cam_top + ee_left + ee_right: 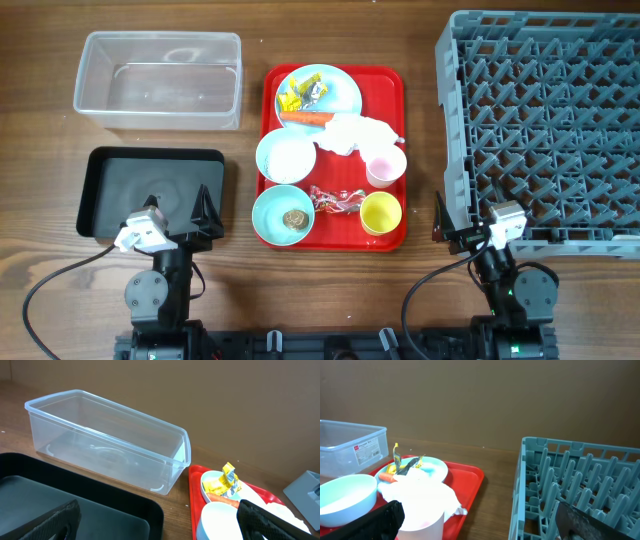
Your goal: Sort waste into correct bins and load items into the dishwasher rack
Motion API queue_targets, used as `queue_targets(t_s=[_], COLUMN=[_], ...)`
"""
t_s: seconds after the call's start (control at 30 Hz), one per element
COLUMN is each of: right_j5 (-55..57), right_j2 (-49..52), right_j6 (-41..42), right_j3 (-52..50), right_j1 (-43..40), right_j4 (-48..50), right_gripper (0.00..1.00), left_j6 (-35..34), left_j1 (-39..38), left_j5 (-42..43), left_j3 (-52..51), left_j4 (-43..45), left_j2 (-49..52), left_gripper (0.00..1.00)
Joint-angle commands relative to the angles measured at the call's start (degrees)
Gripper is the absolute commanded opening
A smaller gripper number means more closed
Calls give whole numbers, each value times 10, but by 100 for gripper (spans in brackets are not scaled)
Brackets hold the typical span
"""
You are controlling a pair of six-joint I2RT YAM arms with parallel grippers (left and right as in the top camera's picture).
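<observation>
My left gripper is to grab the pink cup by its rim (373, 167) next. The cup's body stays free, and the cup can then be handed over to my right gripper.
On the red tray (392, 120) stand a light-blue plate (340, 88) with yellow and silver wrappers (297, 94) and a carrot piece (305, 117), a crumpled napkin (355, 133), a light-blue bowl with white contents (285, 157), a teal bowl (270, 215) holding a brown lump (293, 219), a red wrapper (335, 200), a pink cup (385, 167) and a yellow cup (380, 212). I cannot make out any rice. My left gripper (180, 208) (160, 525) is open and empty over the black tray's (120, 185) near edge. My right gripper (470, 218) (480, 525) is open and empty beside the rack's (545, 120) front left corner.
The clear tub (160, 80) stands at the back left, behind the black tray. The grey rack fills the right side. Strips of bare wood lie between the bins and the red tray and between the red tray and the rack.
</observation>
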Motion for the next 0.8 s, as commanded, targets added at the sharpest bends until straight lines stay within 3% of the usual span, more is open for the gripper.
queue_targets(t_s=[0.0,0.5,0.63,0.77], right_j5=[5,12,12,53], right_j2=[-1,-1,-1,7], right_j6=[4,0,0,-30], right_j3=[-1,-1,1,63], right_j1=[1,1,1,1], right_j4=[1,1,55,77], right_gripper=[100,100,100,100], left_j6=[12,11,12,56], left_j1=[3,3,3,3], left_j5=[-5,-3,-3,-3], left_j3=[-4,-4,-2,65], left_j4=[2,2,23,31], left_j2=[-2,-2,-2,13], left_gripper=[100,100,100,100])
